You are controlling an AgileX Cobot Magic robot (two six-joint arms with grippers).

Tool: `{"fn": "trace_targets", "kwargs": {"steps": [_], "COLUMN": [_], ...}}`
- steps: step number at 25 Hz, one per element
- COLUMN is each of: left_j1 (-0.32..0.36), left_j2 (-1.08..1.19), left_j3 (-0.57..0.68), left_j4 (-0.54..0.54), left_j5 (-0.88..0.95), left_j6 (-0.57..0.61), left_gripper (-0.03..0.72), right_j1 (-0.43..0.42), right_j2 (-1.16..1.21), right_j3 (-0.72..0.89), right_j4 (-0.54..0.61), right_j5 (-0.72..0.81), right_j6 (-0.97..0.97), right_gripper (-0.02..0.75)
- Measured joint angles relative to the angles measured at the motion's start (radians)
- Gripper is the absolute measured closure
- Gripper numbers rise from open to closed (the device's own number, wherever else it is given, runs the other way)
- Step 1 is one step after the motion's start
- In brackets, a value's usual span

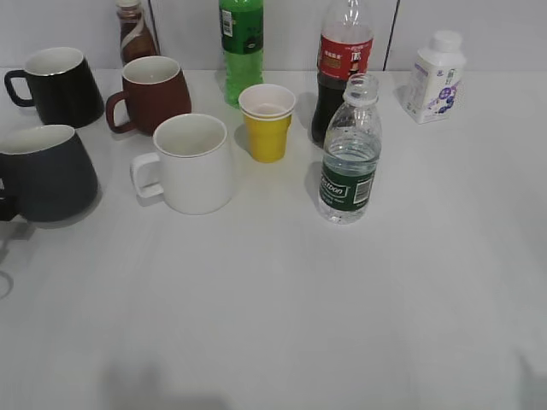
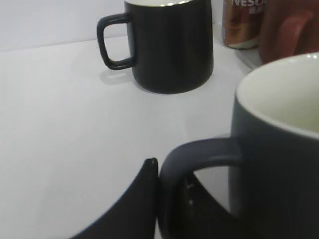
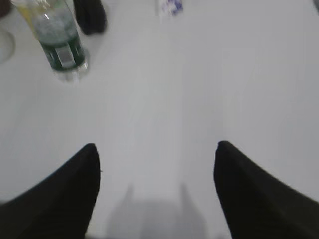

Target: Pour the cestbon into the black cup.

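My right gripper should next grab the cestbon around its labelled body [image 1: 346, 184], so the cestbon's opening [image 1: 361, 85] stays free to pour.
The cestbon [image 1: 349, 162] stands upright and uncapped right of the table's middle; it also shows in the right wrist view [image 3: 60, 45] at the top left. The black cup [image 1: 43, 175], charcoal-grey with a white inside, stands at the left edge and fills the right of the left wrist view [image 2: 279, 164]. My left gripper [image 2: 169, 174] is shut on the cup's loop handle, one finger outside the loop and one inside it. My right gripper [image 3: 157, 149] is open and empty over bare table, well short of the cestbon. Only the tip of my left gripper shows in the exterior view.
A white mug [image 1: 192, 162] and a yellow paper cup [image 1: 267, 124] stand between cup and bottle. Behind are a smaller black mug [image 1: 55, 85], a reddish-brown mug [image 1: 152, 92], a green soda bottle [image 1: 242, 43], a cola bottle [image 1: 342, 60] and a small white bottle [image 1: 436, 77].
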Motion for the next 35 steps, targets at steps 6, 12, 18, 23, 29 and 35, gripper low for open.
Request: {"fn": "trace_targets", "kwargs": {"steps": [6, 12, 18, 23, 29, 35], "left_j1": [0.0, 0.0, 0.0, 0.0, 0.0, 0.0], "left_j2": [-0.055, -0.125, -0.182, -0.214, -0.222, -0.259], "left_j3": [0.0, 0.0, 0.001, 0.001, 0.001, 0.001], "left_j4": [0.009, 0.054, 0.068, 0.075, 0.108, 0.143], "left_j5": [0.016, 0.041, 0.069, 0.073, 0.073, 0.079], "left_j6": [0.009, 0.009, 0.009, 0.009, 0.01, 0.01], "left_gripper": [0.642, 0.642, 0.642, 0.642, 0.642, 0.642], "right_j1": [0.0, 0.0, 0.129, 0.331, 0.421, 0.424], "right_j2": [0.169, 0.452, 0.719, 0.969, 1.259, 1.452], "right_j3": [-0.014, -0.015, 0.05, 0.136, 0.139, 0.139], "right_j4": [0.028, 0.077, 0.091, 0.079, -0.044, -0.114], "right_j5": [-0.502, -0.932, -1.212, -1.364, -1.589, -1.791], "right_j6": [-0.222, -0.249, -0.194, -0.147, -0.105, -0.031], "right_gripper": [0.204, 0.204, 0.204, 0.204, 0.198, 0.119]}}
